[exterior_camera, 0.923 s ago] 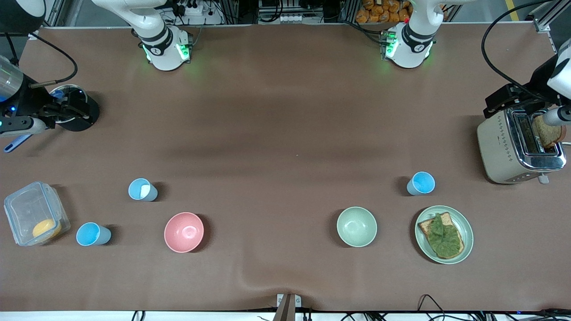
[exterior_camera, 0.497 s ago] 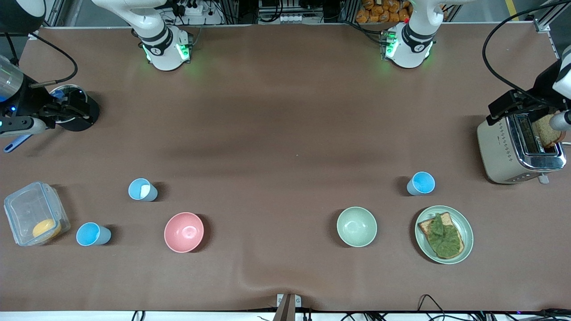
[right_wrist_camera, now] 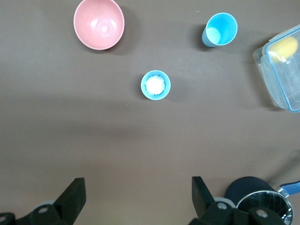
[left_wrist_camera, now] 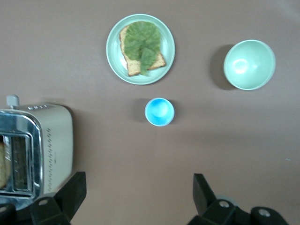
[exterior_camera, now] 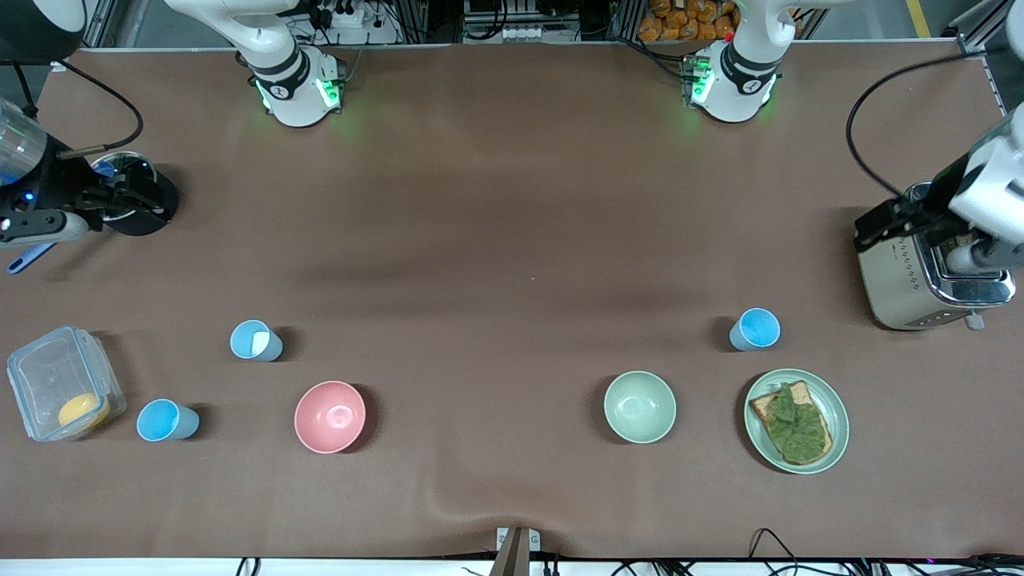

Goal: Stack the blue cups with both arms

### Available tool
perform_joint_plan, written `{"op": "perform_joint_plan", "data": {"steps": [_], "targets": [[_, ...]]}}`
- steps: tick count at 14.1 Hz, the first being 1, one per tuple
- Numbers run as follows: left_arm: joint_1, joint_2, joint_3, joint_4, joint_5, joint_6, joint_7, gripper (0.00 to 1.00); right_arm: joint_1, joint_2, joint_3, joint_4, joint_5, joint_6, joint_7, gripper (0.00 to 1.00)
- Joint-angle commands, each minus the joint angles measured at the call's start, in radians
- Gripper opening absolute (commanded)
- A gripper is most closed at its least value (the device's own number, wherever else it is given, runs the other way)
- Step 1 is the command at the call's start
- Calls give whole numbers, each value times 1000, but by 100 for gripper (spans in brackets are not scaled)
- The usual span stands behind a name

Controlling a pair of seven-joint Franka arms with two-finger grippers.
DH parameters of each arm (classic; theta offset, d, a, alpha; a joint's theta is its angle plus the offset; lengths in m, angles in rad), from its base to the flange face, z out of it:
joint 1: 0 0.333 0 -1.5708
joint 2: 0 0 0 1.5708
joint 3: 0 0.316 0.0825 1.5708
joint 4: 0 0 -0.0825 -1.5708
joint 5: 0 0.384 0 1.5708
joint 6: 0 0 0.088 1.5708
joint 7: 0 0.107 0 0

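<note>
I should next use my right gripper to grab the rim [exterior_camera: 251, 322] of the cup with the white filling, so that I can stack it with the other blue cup [exterior_camera: 167, 421].
Three light-blue cups stand upright on the brown table. One [exterior_camera: 754, 329] stands near the toaster at the left arm's end and shows in the left wrist view [left_wrist_camera: 159, 111]. One, paler inside [exterior_camera: 256, 341], and another [exterior_camera: 166, 421] stand at the right arm's end; both show in the right wrist view [right_wrist_camera: 155, 85] [right_wrist_camera: 220, 29]. My left gripper [exterior_camera: 912, 222] [left_wrist_camera: 139, 193] is open and empty, up over the toaster's edge. My right gripper [exterior_camera: 100, 204] [right_wrist_camera: 137, 197] is open and empty, up over a black pot.
A pink bowl [exterior_camera: 330, 416] and a pale green bowl [exterior_camera: 639, 406] sit between the cups. A plate [exterior_camera: 838, 416] holds toast with lettuce. A toaster [exterior_camera: 900, 276], a clear lidded container [exterior_camera: 48, 376] and a black pot [exterior_camera: 148, 210] stand at the table's ends.
The left arm's hand has swung down over the toaster and now hides the toast slot. The right arm has barely moved. The cups have not moved.
</note>
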Motion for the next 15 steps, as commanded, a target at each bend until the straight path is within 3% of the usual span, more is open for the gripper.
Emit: {"op": "perform_joint_plan", "data": {"steps": [1, 5, 9, 12, 15], "targets": [[-12, 49, -7, -1, 44, 29, 19, 100, 42, 73, 11, 2, -12, -12, -1, 100], [-3, 90, -8, -30, 33, 74, 21, 100, 96, 187, 9, -30, -54, 49, 13, 100], [-1, 167, -8, -134, 38, 227, 21, 100, 94, 308, 6, -68, -83, 193, 13, 100], [5, 240, -8, -159, 43, 284, 21, 100, 88, 375, 8, -145, -132, 395, 13, 100], [5, 256, -7, -296, 43, 472, 21, 100, 87, 438, 6, -151, -137, 489, 12, 100]]}}
